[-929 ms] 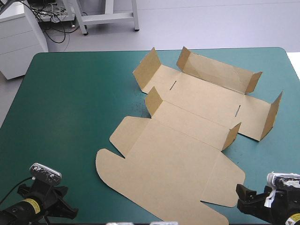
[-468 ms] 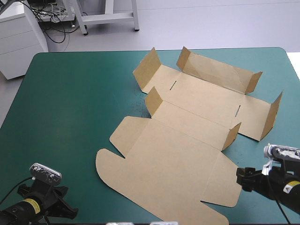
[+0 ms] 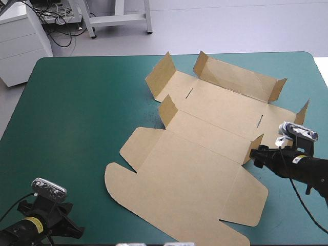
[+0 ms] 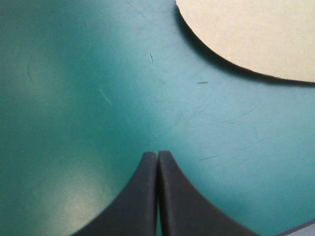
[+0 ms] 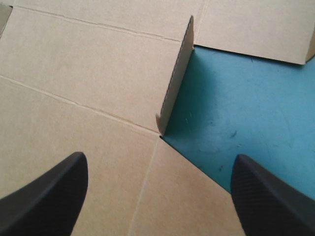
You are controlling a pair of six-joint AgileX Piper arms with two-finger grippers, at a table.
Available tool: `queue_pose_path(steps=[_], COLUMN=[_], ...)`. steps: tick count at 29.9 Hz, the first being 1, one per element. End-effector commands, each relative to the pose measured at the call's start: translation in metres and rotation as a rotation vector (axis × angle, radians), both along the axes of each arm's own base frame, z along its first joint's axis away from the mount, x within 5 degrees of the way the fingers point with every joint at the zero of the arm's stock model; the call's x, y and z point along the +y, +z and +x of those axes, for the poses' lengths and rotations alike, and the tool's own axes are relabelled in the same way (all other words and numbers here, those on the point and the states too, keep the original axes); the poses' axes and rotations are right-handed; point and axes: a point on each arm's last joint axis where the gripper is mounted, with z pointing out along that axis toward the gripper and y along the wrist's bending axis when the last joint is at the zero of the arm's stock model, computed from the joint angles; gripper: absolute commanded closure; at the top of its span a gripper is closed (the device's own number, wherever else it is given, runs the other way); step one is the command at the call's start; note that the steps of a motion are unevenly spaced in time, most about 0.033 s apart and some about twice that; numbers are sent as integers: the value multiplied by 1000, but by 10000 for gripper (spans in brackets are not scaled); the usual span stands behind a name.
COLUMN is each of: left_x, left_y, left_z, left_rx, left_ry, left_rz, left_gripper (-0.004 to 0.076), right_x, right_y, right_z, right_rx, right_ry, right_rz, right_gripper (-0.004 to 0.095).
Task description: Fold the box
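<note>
My right gripper grabs the box by its small raised end flap (image 3: pixel 254 148) next, to turn the whole unfolded box around on the table.
The brown box (image 3: pixel 205 138) lies as a cut sheet across the middle of the teal-green table, its lid flat toward the near edge and several small end flaps standing up. My right gripper (image 3: pixel 256 155) hovers open at the sheet's right side, just short of a raised flap (image 3: pixel 253 148). In the right wrist view that flap (image 5: pixel 178 73) stands on edge ahead of my open right gripper (image 5: pixel 160 189), board under the left finger, cover under the right. My left gripper (image 4: pixel 157 156) is shut over bare cover near the table's front left corner, the lid's rounded corner (image 4: pixel 246 34) ahead of it.
Bare teal-green cover (image 3: pixel 77 113) fills the table's left half. The table's right edge (image 3: pixel 322 77) runs close to the box's outermost raised flap (image 3: pixel 301 114). A white cabinet (image 3: pixel 20 41) stands beyond the far left corner.
My right arm has moved from the table's front right corner forward and inward to the box's right side flap. The left arm and the box have stayed still.
</note>
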Motion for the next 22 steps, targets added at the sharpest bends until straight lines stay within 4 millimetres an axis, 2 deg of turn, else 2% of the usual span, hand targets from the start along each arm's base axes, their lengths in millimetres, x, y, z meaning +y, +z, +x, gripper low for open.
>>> queue_pose_path(steps=[1, 11, 18, 21, 22], left_x=[-2, -2, -2, -2, -2], left_y=[9, 9, 9, 9, 9], left_z=[5, 5, 5, 5, 5], left_rx=[-45, -45, -45, -45, -45], left_ry=[6, 6, 6, 6, 6], left_rz=[-19, -19, -19, -19, -19], left_gripper=[756, 756, 756, 756, 756], right_x=[1, -2, -4, -5, -5], right_y=[5, -25, -47, -51, -52], right_z=[23, 69, 88, 93, 93], right_rx=[-72, -45, 0, -2, -2], right_ry=[-33, -114, -142, -151, -153], right_rz=[52, 78, 86, 82, 81], right_gripper=[174, 174, 179, 274, 363])
